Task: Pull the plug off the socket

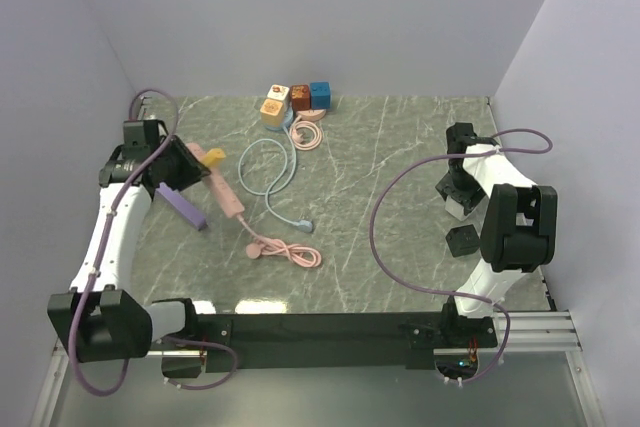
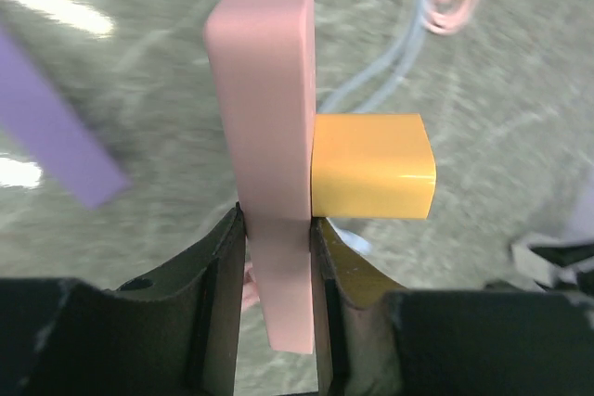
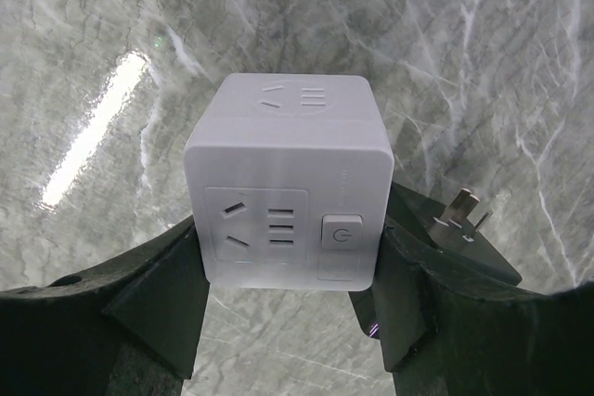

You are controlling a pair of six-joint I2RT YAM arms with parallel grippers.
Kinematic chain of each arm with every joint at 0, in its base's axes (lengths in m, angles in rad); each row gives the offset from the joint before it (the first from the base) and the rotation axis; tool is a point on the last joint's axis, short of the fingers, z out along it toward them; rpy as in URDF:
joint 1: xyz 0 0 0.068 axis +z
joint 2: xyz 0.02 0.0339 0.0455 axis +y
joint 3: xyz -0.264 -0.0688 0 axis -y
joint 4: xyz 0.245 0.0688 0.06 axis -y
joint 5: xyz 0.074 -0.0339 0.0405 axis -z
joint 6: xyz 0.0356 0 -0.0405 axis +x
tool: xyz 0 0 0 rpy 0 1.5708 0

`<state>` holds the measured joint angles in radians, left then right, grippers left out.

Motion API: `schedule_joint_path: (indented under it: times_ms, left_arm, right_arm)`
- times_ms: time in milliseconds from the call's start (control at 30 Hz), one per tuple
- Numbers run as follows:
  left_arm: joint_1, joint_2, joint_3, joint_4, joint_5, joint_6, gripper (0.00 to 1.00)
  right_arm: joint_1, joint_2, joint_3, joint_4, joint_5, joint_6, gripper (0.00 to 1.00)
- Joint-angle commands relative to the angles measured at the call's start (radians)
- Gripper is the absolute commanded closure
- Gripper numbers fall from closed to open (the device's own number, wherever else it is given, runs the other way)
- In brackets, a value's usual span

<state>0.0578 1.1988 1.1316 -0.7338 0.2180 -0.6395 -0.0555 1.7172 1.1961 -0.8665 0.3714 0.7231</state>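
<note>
The white cube socket (image 3: 290, 183) is low over flat, open table, with the black plug beside the socket, so my right gripper should open now.
My left gripper (image 1: 188, 165) is shut on one end of a long pink socket strip (image 1: 222, 187). In the left wrist view the strip (image 2: 264, 127) stands between my jaws (image 2: 277, 257), and a yellow plug (image 2: 371, 166) sits in its right face; the plug also shows in the top view (image 1: 215, 154). My right gripper (image 1: 455, 195) is shut on a white cube socket (image 3: 290, 183), its visible faces holding no plug. A black plug (image 1: 462, 240) lies on the table beside it, its prongs (image 3: 461, 210) showing by my right finger.
A purple bar (image 1: 182, 205) lies beside the pink strip. A light blue cable (image 1: 268, 172) and a pink cable (image 1: 290, 250) lie mid-table. Small cubes (image 1: 295, 99) and a pink coil (image 1: 307, 134) sit at the back. Walls close both sides.
</note>
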Motion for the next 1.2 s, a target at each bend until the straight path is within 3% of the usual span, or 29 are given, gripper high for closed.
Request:
schedule_joint_path:
  times_ms: [0,33,233,400,700,867,1000,1167]
  left_arm:
    - [0.071,0.042,0.008,-0.016,-0.026,0.093,0.99]
    - [0.080,0.062,0.008,-0.001,-0.054,0.098,1.00]
    - [0.152,0.234,0.060,0.019,-0.132,0.138,0.99]
    - [0.158,0.321,0.043,0.072,-0.123,0.141,1.00]
    - [0.157,0.334,-0.019,0.099,-0.112,0.153,1.00]
    - [0.136,0.237,-0.082,0.166,0.039,0.165,0.99]
    - [0.013,0.139,-0.098,0.186,0.127,0.198,0.99]
    - [-0.206,0.102,-0.118,0.240,0.230,0.155,0.99]
  right_arm:
    - [-0.010,0.018,-0.038,0.003,-0.043,-0.011,0.77]
    - [-0.012,0.015,-0.044,0.003,-0.049,-0.010,0.65]
    - [-0.012,-0.039,-0.044,-0.014,-0.049,-0.008,0.24]
    - [-0.007,-0.160,-0.017,-0.020,-0.120,-0.048,0.07]
    - [0.019,-0.303,0.062,-0.013,-0.251,-0.132,0.04]
    - [0.135,-0.358,0.028,0.191,-0.652,-0.249,0.03]
    - [0.326,-0.311,0.059,0.306,-0.843,-0.249,0.04]
    - [0.456,-0.242,0.086,0.451,-0.946,-0.212,0.08]
